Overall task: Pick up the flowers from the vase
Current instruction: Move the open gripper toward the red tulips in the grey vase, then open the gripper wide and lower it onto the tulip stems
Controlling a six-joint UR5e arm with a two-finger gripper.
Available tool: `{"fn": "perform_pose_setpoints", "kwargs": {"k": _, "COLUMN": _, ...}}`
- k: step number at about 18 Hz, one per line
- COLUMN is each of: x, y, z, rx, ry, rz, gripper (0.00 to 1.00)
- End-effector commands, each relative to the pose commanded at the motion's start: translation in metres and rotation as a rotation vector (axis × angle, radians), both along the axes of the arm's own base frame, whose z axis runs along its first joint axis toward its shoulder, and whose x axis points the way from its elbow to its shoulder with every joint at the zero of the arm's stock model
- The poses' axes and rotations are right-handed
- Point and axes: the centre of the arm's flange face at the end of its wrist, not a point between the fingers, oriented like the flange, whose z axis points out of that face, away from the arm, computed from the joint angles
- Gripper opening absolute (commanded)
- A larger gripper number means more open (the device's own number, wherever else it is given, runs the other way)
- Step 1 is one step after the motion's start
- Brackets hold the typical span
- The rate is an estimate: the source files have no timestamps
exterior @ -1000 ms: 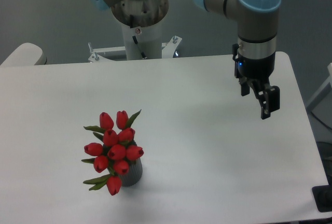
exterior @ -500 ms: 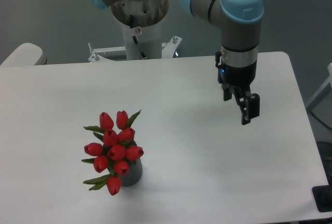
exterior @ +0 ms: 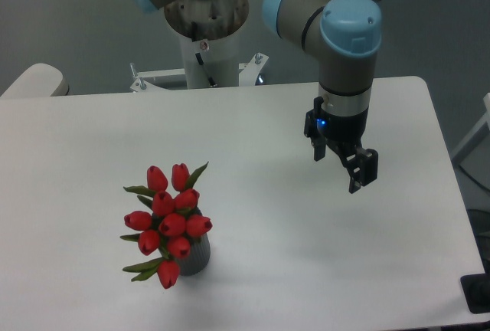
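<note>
The gripper will grab the flowers [exterior: 169,221] next by their stems, below the red tulip buds. It should then lift the flowers out of the dark grey vase [exterior: 197,257].
The flowers [exterior: 169,221], a bunch of red closed tulip buds with narrow green leaves, stand in the vase [exterior: 196,257] on the front left of the white table [exterior: 306,270]. Only the lower right side of the small dark grey vase shows beneath the buds. My gripper [exterior: 341,165] hangs above the table's right half, well to the right of the bunch and a little farther back. Its black fingers [exterior: 362,173] are spread open and point down, with nothing between them.
The arm's white pedestal [exterior: 205,37] stands behind the table's far edge. A pale rounded object [exterior: 34,81] sits off the back left corner. A dark item [exterior: 476,294] lies past the front right corner. The table's right edge runs close to my gripper's side.
Over the last second the arm has swung left, carrying my gripper from the right edge toward the table's middle. The fingers stay open, and the flowers and vase have not moved.
</note>
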Motion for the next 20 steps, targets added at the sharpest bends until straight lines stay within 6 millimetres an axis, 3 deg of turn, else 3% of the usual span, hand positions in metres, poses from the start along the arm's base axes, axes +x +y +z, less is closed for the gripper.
{"fn": "perform_pose_setpoints", "kwargs": {"k": 4, "x": 0.016, "y": 0.014, "z": -0.002, "rx": 0.222, "ry": -0.198, "rz": 0.103, "gripper": 1.00}}
{"fn": "perform_pose_setpoints", "kwargs": {"k": 11, "x": 0.052, "y": 0.035, "z": -0.013, "rx": 0.503, "ry": -0.522, "rz": 0.091, "gripper": 1.00}}
{"fn": "perform_pose_setpoints", "kwargs": {"k": 14, "x": 0.064, "y": 0.038, "z": -0.028, "rx": 0.575, "ry": -0.553, "rz": 0.054, "gripper": 1.00}}
{"fn": "perform_pose_setpoints", "kwargs": {"k": 20, "x": 0.093, "y": 0.062, "z": -0.029, "rx": 0.565, "ry": -0.553, "rz": -0.016, "gripper": 1.00}}
